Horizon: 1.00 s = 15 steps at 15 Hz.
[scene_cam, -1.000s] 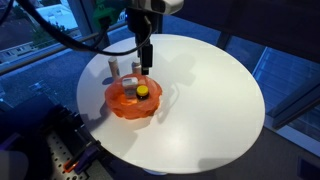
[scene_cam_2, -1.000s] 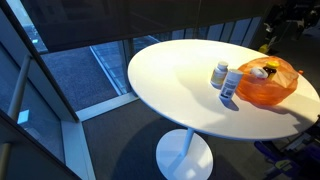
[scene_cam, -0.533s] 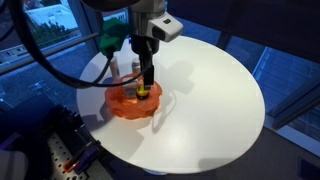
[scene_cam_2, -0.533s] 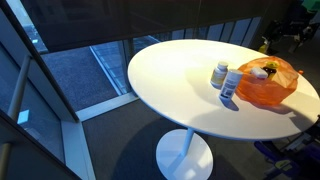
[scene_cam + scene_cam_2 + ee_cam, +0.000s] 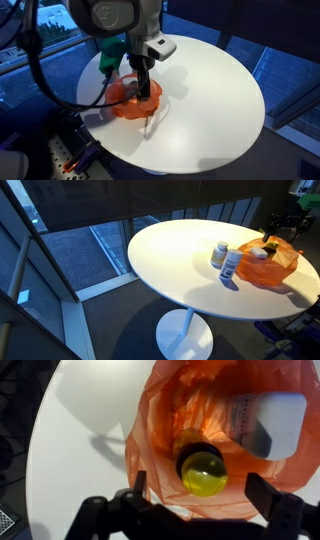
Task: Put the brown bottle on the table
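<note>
The yellow cap sits between both of the robot's fingers, so the gripper should close on the cap now. Closing now would hold it.
The brown bottle with its round yellow cap stands upright inside the orange translucent bag. In the wrist view my gripper is open, with one finger on each side of the cap and not touching it. In an exterior view the gripper reaches down into the bag and hides the bottle. In an exterior view the yellow cap just shows inside the bag. The bag rests on the round white table.
A white labelled container lies in the bag beside the brown bottle. Two small white bottles stand on the table next to the bag. The table edge and dark floor lie beyond.
The arm has come down over the bag. The gripper has lowered from above the bag to around the bottle's cap. The bottle and bag have not moved.
</note>
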Tool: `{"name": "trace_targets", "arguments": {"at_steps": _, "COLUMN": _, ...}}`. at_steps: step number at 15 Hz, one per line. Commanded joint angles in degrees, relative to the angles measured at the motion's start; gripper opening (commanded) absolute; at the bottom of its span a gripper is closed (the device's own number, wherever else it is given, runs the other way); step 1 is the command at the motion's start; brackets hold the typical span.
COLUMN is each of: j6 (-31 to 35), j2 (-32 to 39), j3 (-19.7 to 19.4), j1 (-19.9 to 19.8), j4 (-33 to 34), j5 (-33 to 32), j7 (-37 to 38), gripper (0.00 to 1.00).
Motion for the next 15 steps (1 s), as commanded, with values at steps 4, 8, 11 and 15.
{"name": "trace_targets", "arguments": {"at_steps": 4, "j6": 2.17, "j2": 0.99, "j3": -0.87, "j1": 1.06, "j4": -1.06, "j5": -1.99, "j7": 1.40, "gripper": 0.58}}
{"name": "trace_targets", "arguments": {"at_steps": 8, "j6": 0.22, "j2": -0.61, "j3": -0.66, "j1": 1.26, "j4": -0.40, "j5": -1.11, "j7": 0.81, "gripper": 0.27}}
{"name": "trace_targets", "arguments": {"at_steps": 11, "j6": -3.63, "j2": -3.45, "j3": -0.25, "j1": 1.38, "j4": 1.06, "j5": -0.25, "j7": 0.56, "gripper": 0.20}}
{"name": "trace_targets", "arguments": {"at_steps": 15, "j6": -12.26, "j2": -6.67, "j3": 1.06, "j1": 1.87, "j4": 5.02, "j5": -0.02, "j7": 1.13, "gripper": 0.20}}
